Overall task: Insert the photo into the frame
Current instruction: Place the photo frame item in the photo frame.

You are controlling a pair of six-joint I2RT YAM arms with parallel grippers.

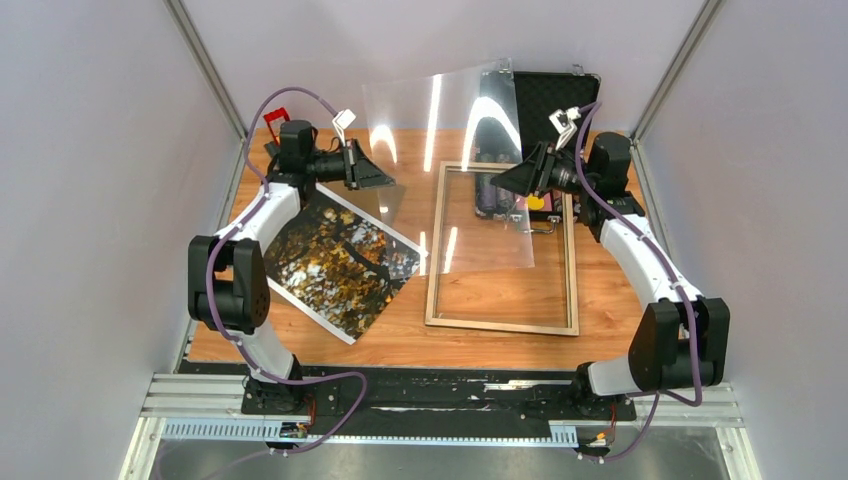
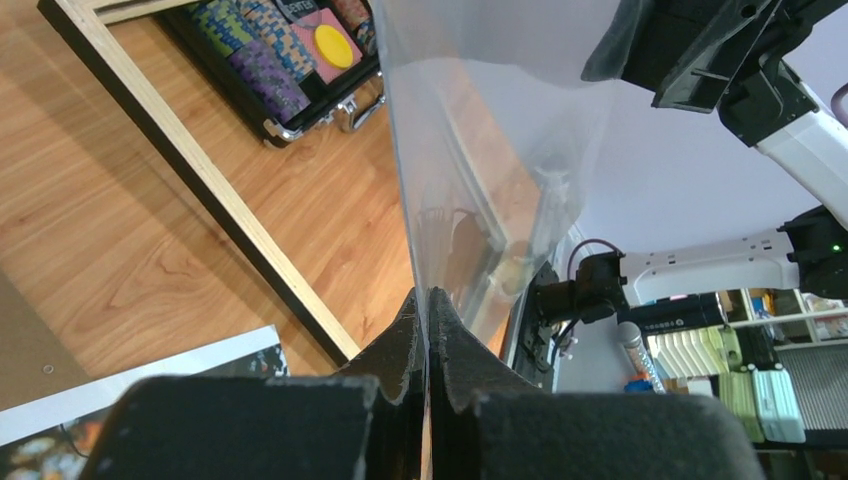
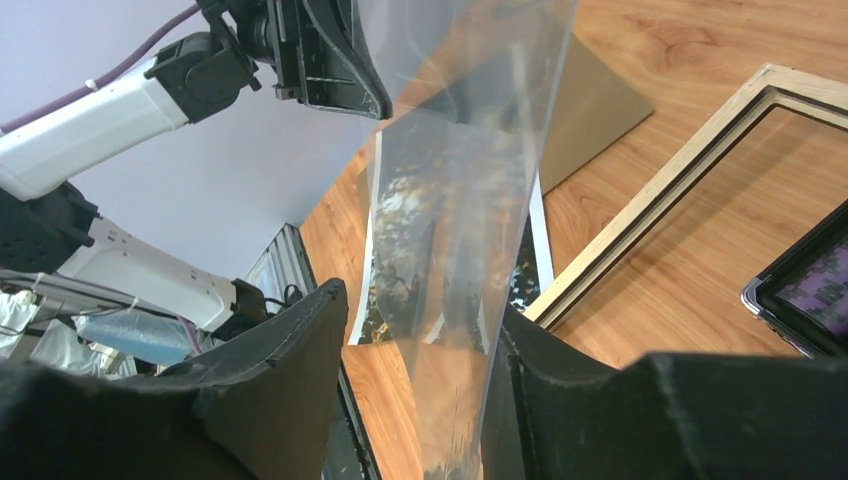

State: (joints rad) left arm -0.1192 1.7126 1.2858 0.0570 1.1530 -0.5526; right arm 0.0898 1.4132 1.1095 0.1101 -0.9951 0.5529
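The clear sheet's edge (image 1: 520, 177) (image 3: 494, 352) runs between my open fingers and past them, so my right gripper needs to close on the clear sheet.
The photo (image 1: 340, 262) lies flat on the left of the table, dark trees with orange foliage; its white border (image 2: 150, 385) shows below my left gripper. The pale wood frame (image 1: 503, 322) lies flat mid-table, with rails (image 2: 200, 172) (image 3: 650, 192) in both wrist views. A clear sheet (image 1: 450, 170) hangs tilted above frame and photo. My left gripper (image 1: 385, 178) (image 2: 430, 300) is shut on the sheet's left edge. My right gripper (image 1: 497, 182) (image 3: 420, 305) stands open around the sheet's (image 3: 455, 200) right edge, which leans on the right finger (image 3: 540, 370).
A black chip case (image 1: 560, 95) stands open at the back right, its coloured chips (image 2: 280, 50) beside the frame's far corner. A plain brown backing board (image 1: 392, 203) (image 3: 590, 110) lies behind the photo. Grey walls close in the table on both sides.
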